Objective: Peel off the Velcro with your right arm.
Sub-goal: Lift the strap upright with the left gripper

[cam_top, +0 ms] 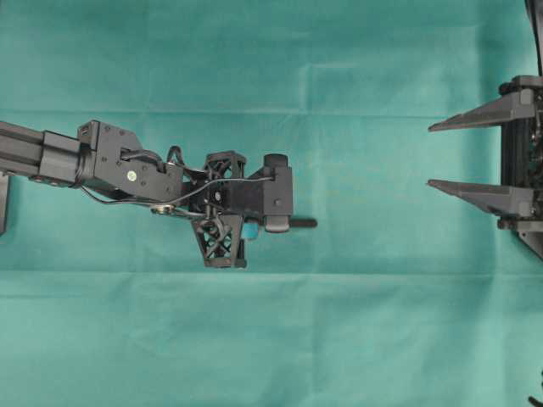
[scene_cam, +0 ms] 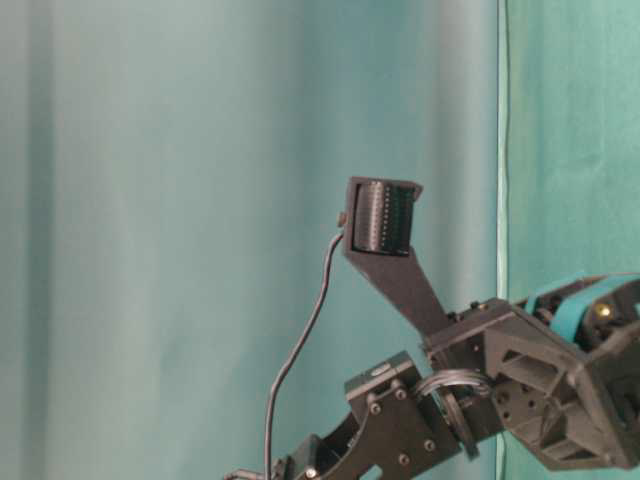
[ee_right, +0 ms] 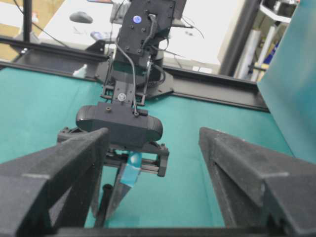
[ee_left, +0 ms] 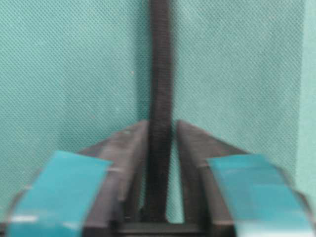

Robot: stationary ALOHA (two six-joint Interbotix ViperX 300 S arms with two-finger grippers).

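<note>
The right gripper grips the Velcro by the rounded end that sticks out next, since my left gripper's fingers close around the rest of the Velcro (ee_left: 160, 74).
The Velcro (ee_left: 160, 74), a thin black strip, runs straight out from between the teal-taped fingers (ee_left: 64, 187) of my left gripper (ee_left: 162, 123), whose jaws stand close against it. From overhead its rounded end (cam_top: 304, 224) sticks out to the right of the left gripper (cam_top: 280, 225), over the green cloth. My right gripper (cam_top: 429, 156) stands open at the right edge, pointing left at it across a wide gap, with nothing between its plain black fingers. In the right wrist view the strip (ee_right: 103, 202) shows low beside a teal-taped finger (ee_right: 129, 170), beyond the right gripper (ee_right: 152, 131).
Green cloth (cam_top: 271, 339) covers the whole table, with fold lines running across it. A green backdrop (scene_cam: 200, 200) hangs behind. The left arm (cam_top: 51, 153) reaches in from the left edge. Beyond the table's far rail (ee_right: 217, 94) lies lab clutter.
</note>
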